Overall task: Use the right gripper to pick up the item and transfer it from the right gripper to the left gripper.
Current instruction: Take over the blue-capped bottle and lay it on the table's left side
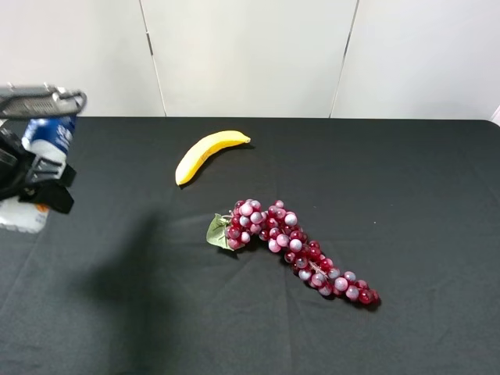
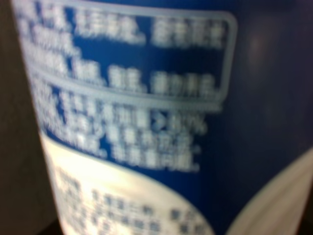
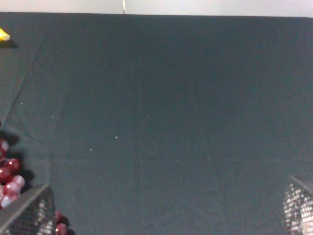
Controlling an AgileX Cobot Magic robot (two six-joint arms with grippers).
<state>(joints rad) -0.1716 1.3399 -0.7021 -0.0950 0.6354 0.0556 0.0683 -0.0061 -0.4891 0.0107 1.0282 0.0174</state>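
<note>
The bottle's white base is hanging well away from its shadow on the black cloth, so my left gripper needs to lower the bottle before it lets go.
The item, a white bottle with a blue upper label [image 1: 50,134], is at the far left of the exterior high view, tilted, with its white base [image 1: 19,216] low at the frame edge. My left gripper [image 1: 35,178] is shut around its middle, under a grey metal bracket [image 1: 39,100]. In the left wrist view the blue label with white print [image 2: 146,98] fills the frame, blurred and very close. My right gripper [image 3: 164,215] does not show in the exterior high view. In the right wrist view its two fingertips [image 3: 29,213] stand wide apart over bare black cloth, holding nothing.
A yellow banana [image 1: 207,154] lies at the back middle-left of the black table [image 1: 391,195]. A red grape bunch [image 1: 293,246] with a green leaf lies in the middle. Its grapes [image 3: 7,176] and the banana tip [image 3: 4,35] show at the edge of the right wrist view.
</note>
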